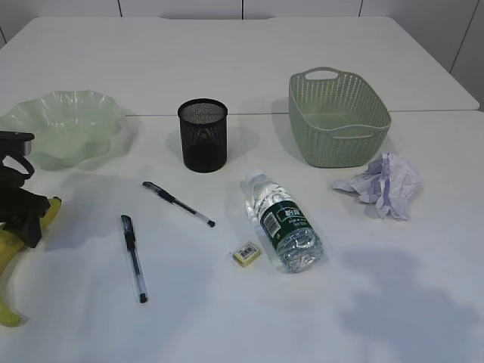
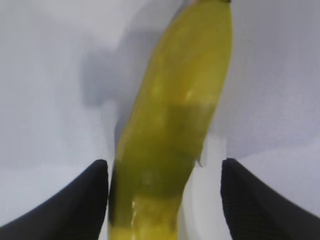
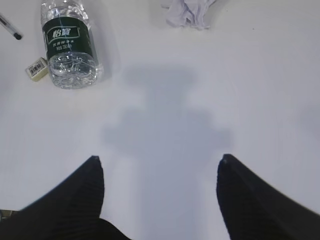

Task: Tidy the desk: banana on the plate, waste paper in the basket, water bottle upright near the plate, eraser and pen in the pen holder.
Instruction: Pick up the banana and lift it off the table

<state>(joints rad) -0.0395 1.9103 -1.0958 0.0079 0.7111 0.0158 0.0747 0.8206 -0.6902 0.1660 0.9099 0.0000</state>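
Note:
I should close my left gripper on the banana now. The banana's sides are between my lowered fingers, so they would hold it if I closed now.
A yellow banana (image 1: 7, 255) lies at the table's left edge. My left gripper (image 1: 26, 219) is open with its fingers on either side of the banana (image 2: 175, 125), the left finger close against it and a gap on the right (image 2: 162, 167). The green plate (image 1: 68, 102) sits behind it. A water bottle (image 1: 283, 223) lies on its side mid-table, with an eraser (image 1: 246, 253) beside it. Two pens (image 1: 178, 203) (image 1: 133, 257) lie left of it. The black mesh pen holder (image 1: 203, 134), green basket (image 1: 378, 106) and crumpled paper (image 1: 386, 185) stand further back. My right gripper (image 3: 159, 160) is open and empty over bare table.
The right wrist view shows the bottle (image 3: 70, 45), the eraser (image 3: 36, 69), a pen tip (image 3: 11, 29) and the paper (image 3: 192, 11) far ahead of the fingers. A seam between two white tabletops runs behind the holder and basket.

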